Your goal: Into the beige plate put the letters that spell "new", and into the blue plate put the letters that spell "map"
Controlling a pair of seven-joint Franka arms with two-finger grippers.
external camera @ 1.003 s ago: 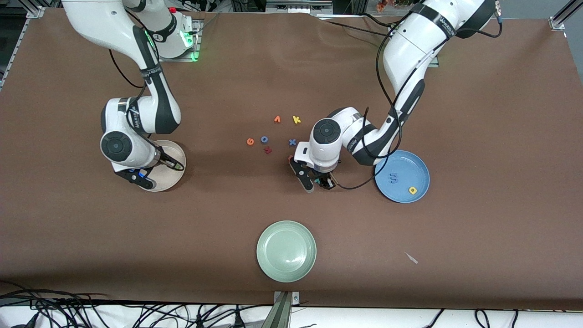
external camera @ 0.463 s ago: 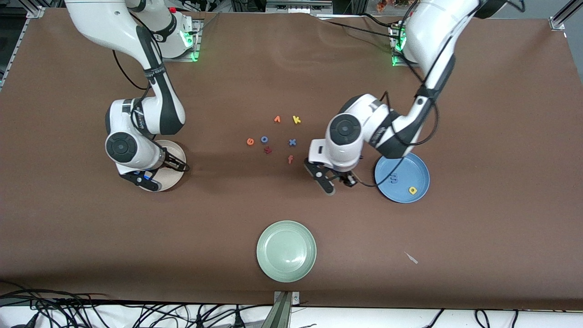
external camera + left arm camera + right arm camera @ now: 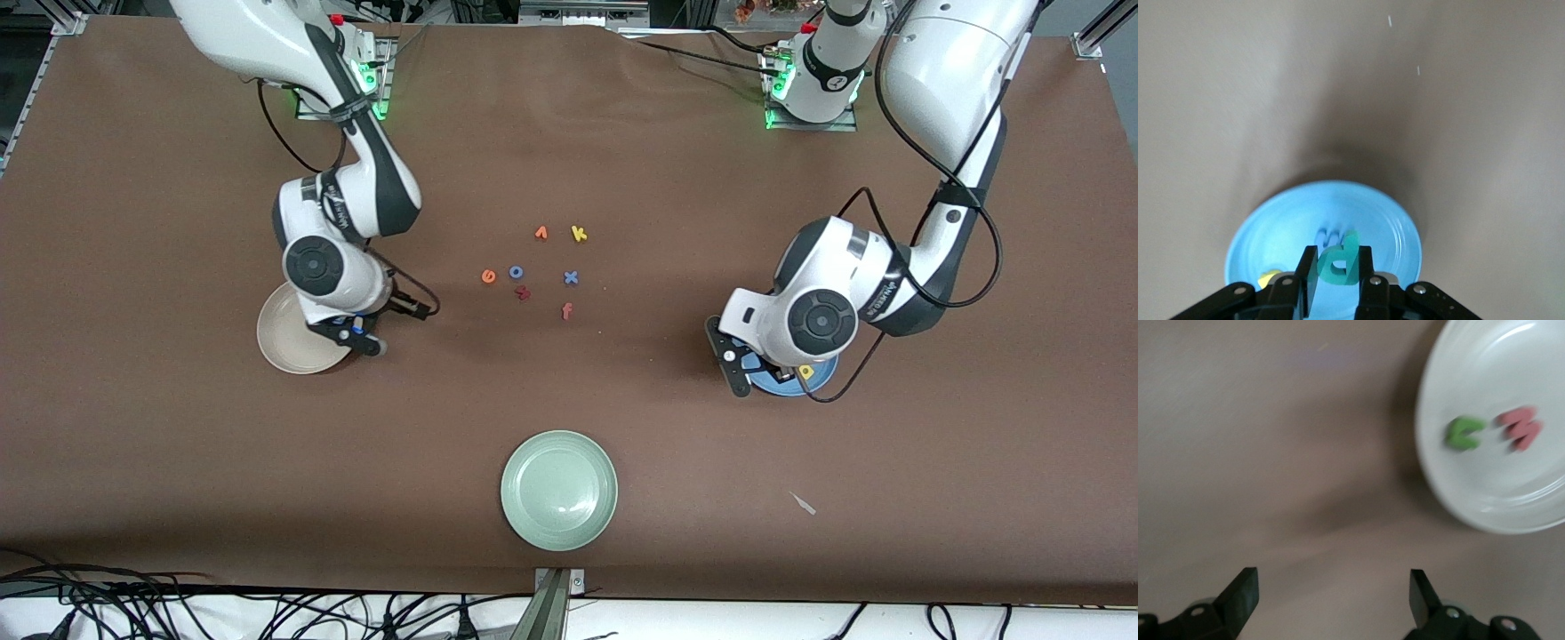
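The teal p [image 3: 1350,249] is still high above the blue plate [image 3: 1280,234] in the left wrist view. My left gripper should keep holding the teal p until it is lower.
My left gripper [image 3: 1338,257] hangs over the blue plate [image 3: 1271,227], shut on the teal p [image 3: 1338,263], which stands upright between its jaws. The periwinkle m [image 3: 1328,235] and yellow a [image 3: 1269,277] lie in that plate. In the front view the left hand covers most of the blue plate [image 3: 791,386]. My right gripper [image 3: 1331,587] is open and empty, over bare table beside the beige plate [image 3: 1498,493]. The green n [image 3: 1465,432] and pinkish w [image 3: 1521,427] lie in that plate. The orange e [image 3: 488,276] lies on the table among the loose letters.
Loose letters sit mid-table: an orange wedge [image 3: 540,233], yellow k [image 3: 579,234], blue o [image 3: 516,272], blue x [image 3: 571,277], a dark red letter [image 3: 524,292] and an orange-red f [image 3: 566,310]. A pale green plate [image 3: 558,490] stands nearer the front camera.
The left arm has carried the teal p from beside the loose letters to over the blue plate. The right gripper has opened and moved off the beige plate toward mid-table.
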